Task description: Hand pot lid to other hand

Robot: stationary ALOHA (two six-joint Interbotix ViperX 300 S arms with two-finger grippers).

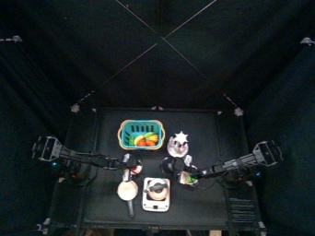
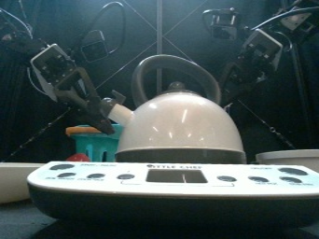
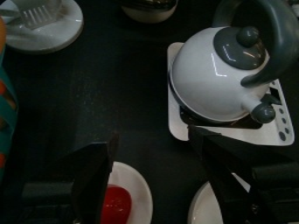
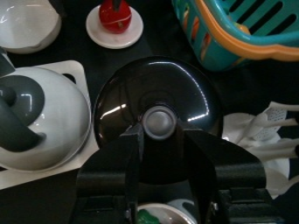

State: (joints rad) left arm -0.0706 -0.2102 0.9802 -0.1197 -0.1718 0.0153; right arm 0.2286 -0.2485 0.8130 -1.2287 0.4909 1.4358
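I should keep holding the pot lid with my right gripper by its round knob (image 4: 159, 121). That leaves the lid's rim free for my other hand.
The pot lid (image 4: 156, 92) is a glossy black disc with a round knob at its centre. It is held above the table between the kettle and the green basket, and it also shows in the top view (image 1: 170, 166). My right gripper (image 4: 163, 140) hangs over the lid's near part, jaws closed on the knob, and comes in from the right in the top view (image 1: 185, 171). My left gripper (image 3: 152, 144) is open and empty above the bare table beside the kettle, left of the lid in the top view (image 1: 131, 164).
A white kettle (image 3: 222, 66) stands on a white base at the table's front (image 1: 155, 192). Around it are a green basket (image 1: 143, 135), a white spiky star item (image 1: 181, 139), a tan saucepan (image 1: 127, 191), a red item on a small white plate (image 4: 114, 22), and a white bowl (image 4: 26, 22).
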